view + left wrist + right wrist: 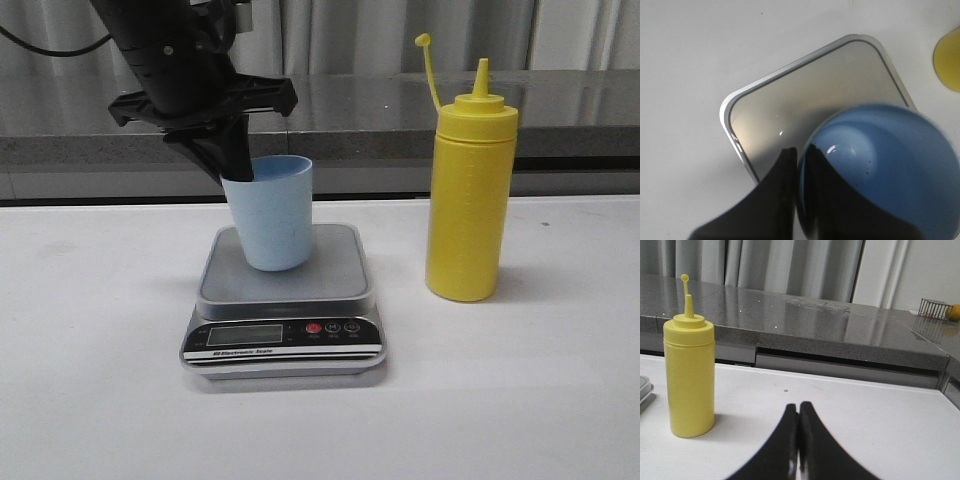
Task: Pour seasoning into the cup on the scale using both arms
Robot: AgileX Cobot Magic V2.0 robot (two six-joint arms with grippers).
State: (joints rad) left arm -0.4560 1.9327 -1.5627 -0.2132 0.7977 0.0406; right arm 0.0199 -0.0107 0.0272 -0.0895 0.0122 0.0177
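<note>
The base of the pale blue cup stands on the grey scale platform and the cup would stay standing, so it is now time for my left gripper to open.
The pale blue cup (pixel 272 215) stands on the grey scale (pixel 284 300), near the platform's middle. My left gripper (pixel 236 168) is shut on the cup's left rim, one finger inside and one outside; the left wrist view shows this pinch (pixel 800 152) on the cup (pixel 890 165) over the scale platform (pixel 805 95). The yellow seasoning bottle (pixel 470 195) stands upright right of the scale, its cap off and hanging up on its strap. My right gripper (pixel 799 407) is shut and empty, low over the table, with the bottle (pixel 689 375) apart from it.
A grey stone ledge (pixel 400 110) with curtains behind runs along the table's back edge. The scale's black panel with display and red button (pixel 314 327) faces the front. A wire basket with an orange fruit (pixel 939 310) sits far off on the ledge.
</note>
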